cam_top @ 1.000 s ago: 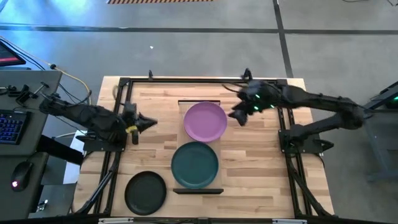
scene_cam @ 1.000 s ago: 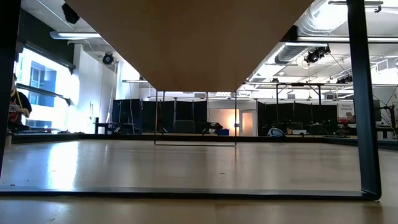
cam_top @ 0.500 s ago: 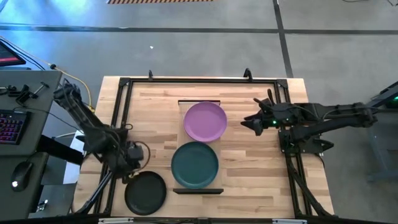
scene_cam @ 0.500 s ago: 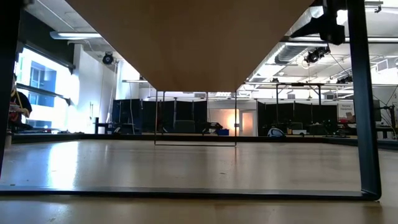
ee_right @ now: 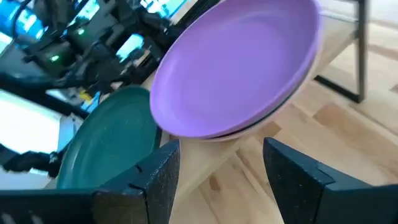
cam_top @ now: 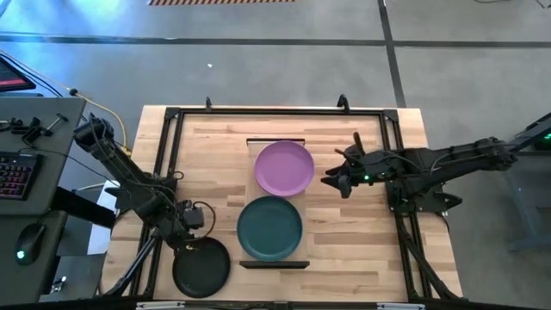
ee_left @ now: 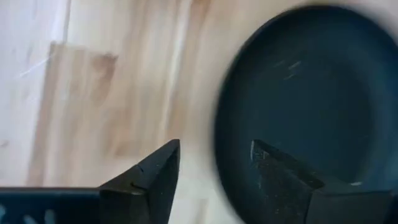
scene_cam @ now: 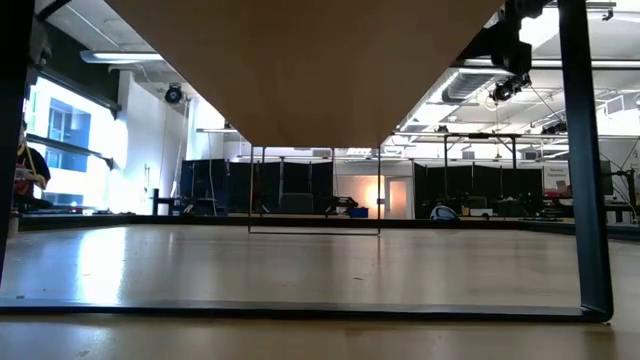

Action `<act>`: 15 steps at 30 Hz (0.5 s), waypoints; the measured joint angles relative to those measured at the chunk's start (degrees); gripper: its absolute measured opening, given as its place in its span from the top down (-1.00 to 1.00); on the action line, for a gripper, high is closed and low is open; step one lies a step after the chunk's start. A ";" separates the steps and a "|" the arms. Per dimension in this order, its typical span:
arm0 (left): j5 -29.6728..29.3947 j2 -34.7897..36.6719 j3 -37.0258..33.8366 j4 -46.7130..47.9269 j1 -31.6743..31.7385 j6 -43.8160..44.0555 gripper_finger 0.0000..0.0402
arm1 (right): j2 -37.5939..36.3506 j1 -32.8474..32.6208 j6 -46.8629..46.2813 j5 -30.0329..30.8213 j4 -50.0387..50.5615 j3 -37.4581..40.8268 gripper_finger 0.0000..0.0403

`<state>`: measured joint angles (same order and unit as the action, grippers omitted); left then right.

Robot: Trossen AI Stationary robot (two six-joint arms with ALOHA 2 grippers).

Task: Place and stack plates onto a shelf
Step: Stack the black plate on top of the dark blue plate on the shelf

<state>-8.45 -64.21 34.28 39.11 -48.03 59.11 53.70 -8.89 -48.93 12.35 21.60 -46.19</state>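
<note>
I will stack the black plate on the dark teal plate, so I will next grab the black plate with my left gripper by its rim [ee_left: 218, 140].
The shelf [cam_top: 275, 141] runs from far to near down the middle of the table. A purple plate [cam_top: 284, 168] lies on its far half, on top of other plates whose rims [ee_right: 252, 132] show beneath it. A dark teal plate [cam_top: 269, 226] lies on the near half. A black plate [cam_top: 202, 267] lies on the table at the near left. My left gripper [cam_top: 195, 241] hangs open over the black plate's far rim [ee_left: 219, 155], one finger over the plate and one over the table. My right gripper [cam_top: 331, 181] is open, just right of the purple plate.
A black metal frame [cam_top: 172, 114] runs round the tabletop, with rails along the left and right sides [cam_top: 398, 185]. Bare wood [cam_top: 353, 232] lies right of the shelf. A keyboard [cam_top: 17, 176] and mouse sit on a desk beyond the table's left edge.
My left gripper has swung from the table's left middle toward the near edge and tipped downward, ending over the black plate's far rim. My right gripper has come down and a little toward the near edge beside the purple plate. No plate has moved.
</note>
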 joint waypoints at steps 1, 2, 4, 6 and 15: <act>0.36 -0.65 -0.64 0.09 0.23 -0.81 0.04 | 0.44 -0.46 0.76 -0.33 -0.49 0.00 -0.05; 1.10 -1.29 -1.36 -0.30 0.54 -0.98 0.02 | 0.97 -1.21 1.54 -0.32 -1.63 0.00 -0.05; 2.34 -1.81 -2.68 -1.41 1.04 -0.83 0.00 | 1.80 -2.92 3.18 0.13 -4.19 0.00 -0.05; 2.89 -2.37 -3.54 -3.59 1.49 -0.70 -0.01 | 2.28 -4.99 4.14 1.62 -5.77 0.00 -0.05; 4.83 -4.04 -3.60 -6.92 1.76 -3.44 -0.01 | 2.48 -10.34 3.99 8.60 -7.34 0.00 -0.05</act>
<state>-3.62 -68.25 30.68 32.19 -46.27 55.67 56.18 -19.24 -44.94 20.94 14.26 -46.19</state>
